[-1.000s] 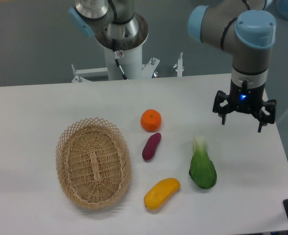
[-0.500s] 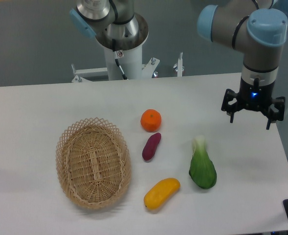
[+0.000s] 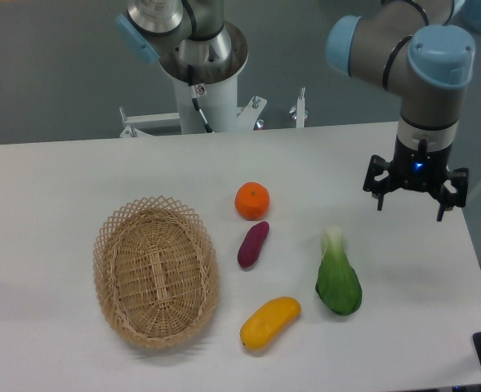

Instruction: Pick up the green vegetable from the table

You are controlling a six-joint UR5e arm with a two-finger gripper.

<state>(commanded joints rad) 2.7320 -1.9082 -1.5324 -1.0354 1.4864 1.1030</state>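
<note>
I'll lift the green vegetable off the table by its pale stem (image 3: pixel 333 238).
The green vegetable (image 3: pixel 338 278) lies flat on the white table (image 3: pixel 77 180), right of centre, its pale stem end pointing away and its dark leaf body toward the front edge. My gripper (image 3: pixel 411 204) hangs above the table's right side, up and to the right of the vegetable and well apart from it. Its fingers (image 3: pixel 380 198) point downward and are spread wide, with nothing between them.
A woven wicker basket (image 3: pixel 156 272) sits at the left. An orange (image 3: pixel 251 201), a purple eggplant-like piece (image 3: pixel 253 243) and a yellow oblong fruit (image 3: pixel 269 322) lie between the basket and the vegetable. The table's right edge runs just beside the gripper.
The gripper first shifted right and slightly up, then came back a little left and down. The vegetable and the other objects have stayed put.
</note>
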